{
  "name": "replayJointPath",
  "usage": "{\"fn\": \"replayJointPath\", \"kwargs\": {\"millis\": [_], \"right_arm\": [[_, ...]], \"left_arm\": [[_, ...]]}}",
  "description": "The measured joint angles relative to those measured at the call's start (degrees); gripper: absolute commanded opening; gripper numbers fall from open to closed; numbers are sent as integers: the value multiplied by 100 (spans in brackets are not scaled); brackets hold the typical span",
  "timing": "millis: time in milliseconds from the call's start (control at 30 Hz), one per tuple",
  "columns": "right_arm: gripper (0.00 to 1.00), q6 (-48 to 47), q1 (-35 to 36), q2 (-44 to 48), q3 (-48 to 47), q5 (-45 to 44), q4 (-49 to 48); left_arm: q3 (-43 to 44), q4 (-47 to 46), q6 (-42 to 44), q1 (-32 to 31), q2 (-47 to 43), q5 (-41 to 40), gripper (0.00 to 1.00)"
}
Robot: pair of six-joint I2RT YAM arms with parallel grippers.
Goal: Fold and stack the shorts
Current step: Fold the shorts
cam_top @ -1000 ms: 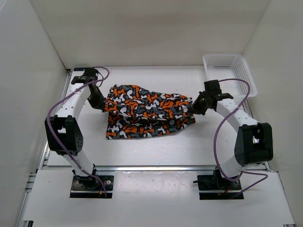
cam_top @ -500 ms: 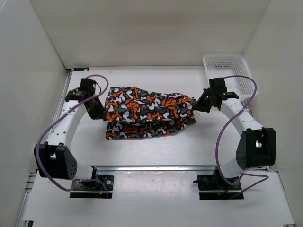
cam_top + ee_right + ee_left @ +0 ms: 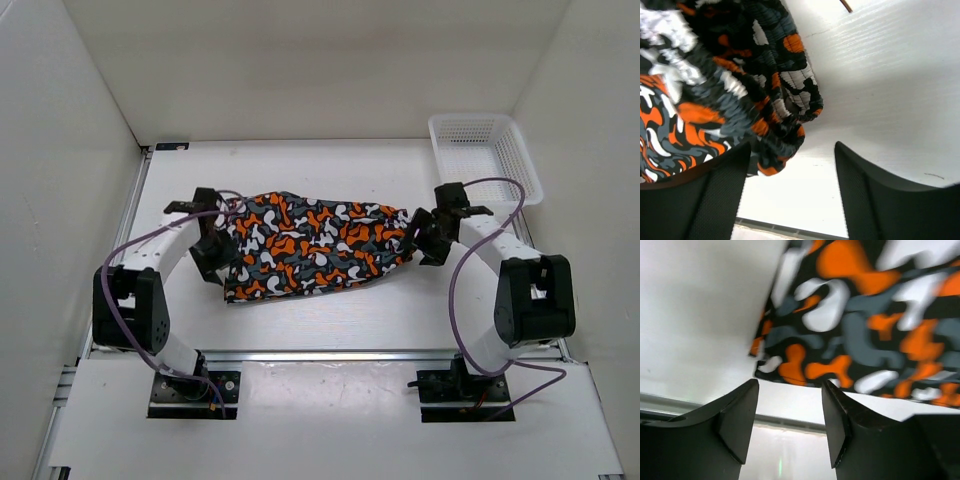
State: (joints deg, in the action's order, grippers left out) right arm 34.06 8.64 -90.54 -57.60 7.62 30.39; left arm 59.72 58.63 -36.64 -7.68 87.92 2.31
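Observation:
The right gripper grabs the shorts [image 3: 315,245] by the near corner of the gathered waistband [image 3: 403,258] next, to fold that end of the shorts over the opposite end.
The shorts [image 3: 315,245], printed in orange, white, black and grey blotches, lie folded in the middle of the table. My left gripper [image 3: 214,258] is at their left end, open. In the left wrist view the shorts' corner [image 3: 860,325] lies just beyond my left gripper [image 3: 790,405], with only bare table between the fingers. My right gripper [image 3: 424,238] is at the right end, also open. In the right wrist view the gathered waistband of the shorts [image 3: 780,95] hangs just past the left finger [image 3: 722,195] of my right gripper [image 3: 792,162]; nothing is gripped.
A white mesh basket [image 3: 485,150] stands at the back right corner. White walls close the table on three sides. A metal rail [image 3: 320,353] runs across the table just behind the arm bases.
Both grippers were shut on the ends of the shorts' upper layer; they carried it toward the near side, laid it over the lower layer and opened.

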Motion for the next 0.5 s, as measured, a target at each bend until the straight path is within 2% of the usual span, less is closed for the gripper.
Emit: {"fn": "replayJointPath", "kwargs": {"millis": [233, 300, 400, 500], "right_arm": [[80, -127, 0, -87, -315, -28, 11], [77, -144, 0, -330, -431, -39, -59], [68, -177, 0, -789, -481, -61, -190], [53, -157, 2, -1139, -485, -33, -243]], "left_arm": [[1200, -13, 24, 9, 105, -66, 64], [1419, -26, 42, 9, 315, -76, 62], [1569, -92, 83, 11, 754, -76, 62], [1578, -133, 111, 11, 1196, -72, 61]]}}
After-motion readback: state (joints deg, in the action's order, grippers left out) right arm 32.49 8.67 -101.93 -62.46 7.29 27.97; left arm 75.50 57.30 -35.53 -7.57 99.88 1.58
